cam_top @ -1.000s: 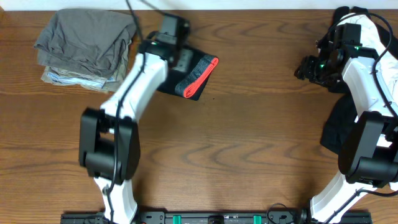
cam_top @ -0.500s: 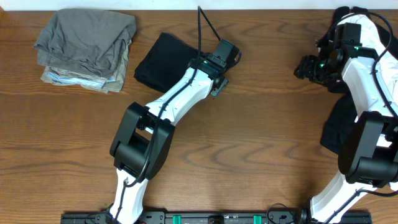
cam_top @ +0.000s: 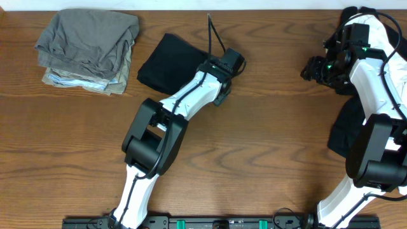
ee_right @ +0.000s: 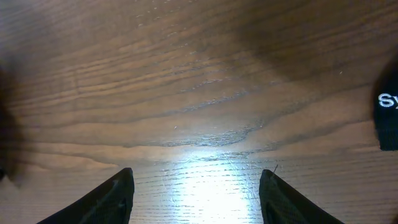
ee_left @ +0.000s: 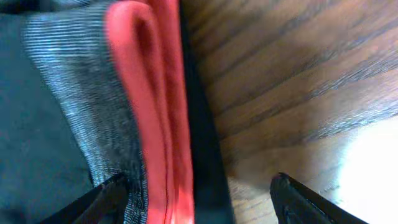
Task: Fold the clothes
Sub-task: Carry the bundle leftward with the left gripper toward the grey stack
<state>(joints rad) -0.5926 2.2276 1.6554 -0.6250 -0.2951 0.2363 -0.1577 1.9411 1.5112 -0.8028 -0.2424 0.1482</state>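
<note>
My left gripper grabs the folded leggings by the red-orange waistband edge (ee_left: 176, 178) next, layers together. Then it lays the packet on the stack.
The clothes in play are black leggings (cam_top: 164, 61), folded into a flat packet at the back middle of the table. In the left wrist view their grey waistband (ee_left: 74, 106) and its red-orange edge (ee_left: 155, 106) run up the frame. My left gripper (ee_left: 199, 202) is open, one finger over the grey band and the other over bare wood, straddling that edge. From overhead the left gripper (cam_top: 220, 89) covers the packet's right end. My right gripper (ee_right: 196, 193) is open over bare wood, far right at the back (cam_top: 313, 69). More black clothes (cam_top: 343, 130) lie under the right arm.
A stack of folded grey and pale blue garments (cam_top: 89, 48) sits at the back left corner. A black-and-white garment (cam_top: 385, 28) lies at the back right behind the right arm. A black thing with white lettering (ee_right: 388, 118) shows at the right wrist view's edge.
My left arm has swung right, from over the packet's top to its right end, and now hides the red-orange edge from overhead. The right arm has not moved.
</note>
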